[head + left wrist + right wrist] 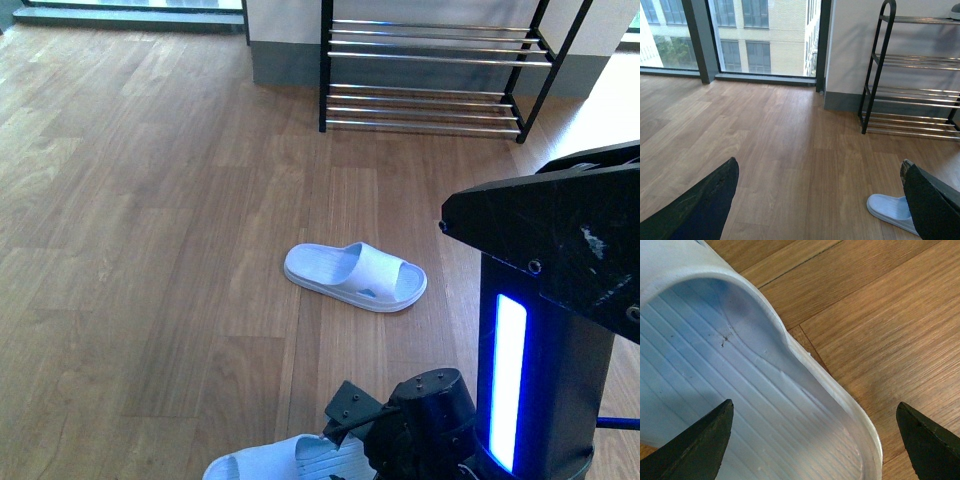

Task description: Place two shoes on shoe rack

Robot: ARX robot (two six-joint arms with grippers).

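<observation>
Next, the right gripper picks up the near slide (298, 458) by the side edge of its footbed, which sits between the open fingers while the footbed lies flat on the floor.
The two shoes are pale blue slide sandals, not sneakers. One slide (355, 277) lies on the floor in the middle, between me and the shoe rack (430, 70), which stands at the back against the wall. The other slide (275, 463) lies at the near edge. My right gripper (350, 425) is open just above its heel end; in the right wrist view the slide's footbed (740, 390) lies between the spread fingertips (700, 447). My left gripper (820, 200) is open and empty above the floor, with the far slide (890, 210) and the rack (910, 95) ahead of it.
The floor is wood planks (150, 200). A black column with a blue light strip (510, 380) stands at the near right. A grey skirting and white wall (285, 50) run behind the rack. Tall windows (755, 30) show in the left wrist view.
</observation>
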